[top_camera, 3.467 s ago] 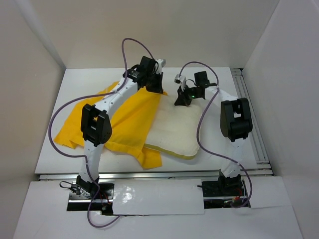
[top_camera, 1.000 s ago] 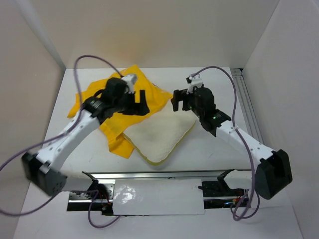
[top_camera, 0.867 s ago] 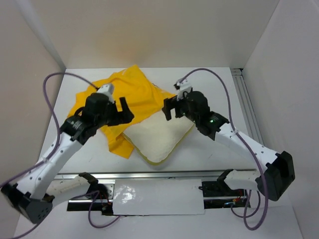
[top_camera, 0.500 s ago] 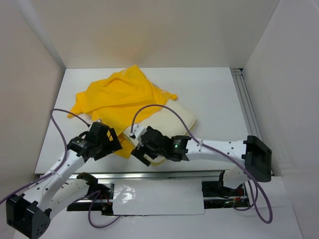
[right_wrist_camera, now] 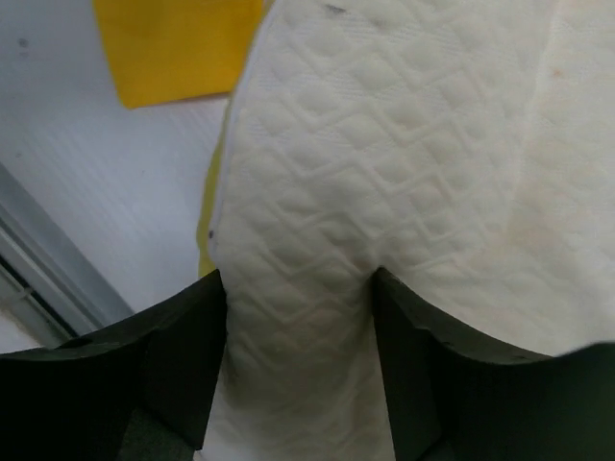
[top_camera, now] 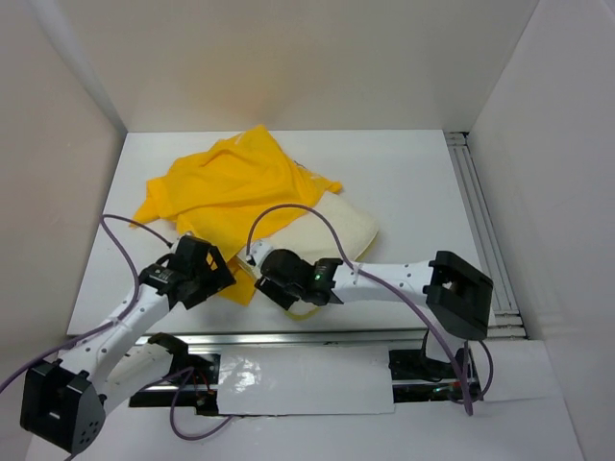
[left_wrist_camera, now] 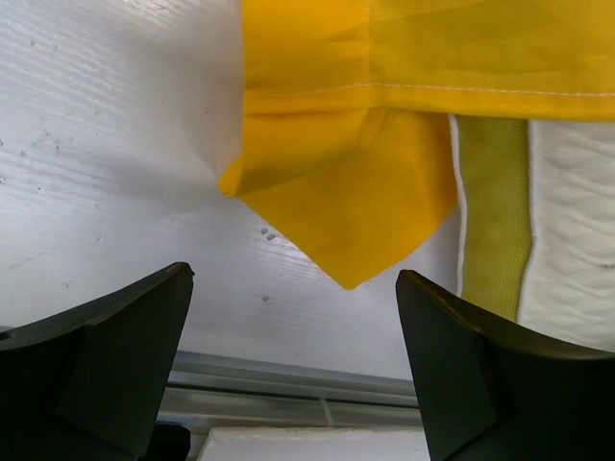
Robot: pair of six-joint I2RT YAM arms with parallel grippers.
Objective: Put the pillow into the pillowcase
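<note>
Next, my left gripper grabs the pillowcase by its stitched hem near the pointed corner (left_wrist_camera: 363,91), so the pillowcase's opening stays free for the pillow.
The yellow pillowcase (top_camera: 231,187) lies crumpled at the back left of the table, draped over the left part of the cream pillow (top_camera: 341,226). My left gripper (top_camera: 219,279) is open, low at the near edge. Its jaws stand wide just short of the pillowcase's pointed corner (left_wrist_camera: 356,221), touching nothing. Beside that corner show the pillow's yellow-green piping (left_wrist_camera: 490,211) and quilted cover (left_wrist_camera: 577,240). My right gripper (top_camera: 281,288) is pressed onto the pillow's near corner. Its jaws stand wide, and the quilted pillow (right_wrist_camera: 384,144) bulges between them against both fingers (right_wrist_camera: 183,355).
A metal rail (top_camera: 336,336) runs along the table's near edge, just below both grippers. Another rail (top_camera: 478,221) runs down the right side. White walls enclose the table (top_camera: 413,173) at the back, left and right. Purple cables loop over both arms.
Within the last few seconds both arms swept from the back of the table to the near edge. The right gripper settled onto the pillow's near corner and its jaws narrowed slightly.
</note>
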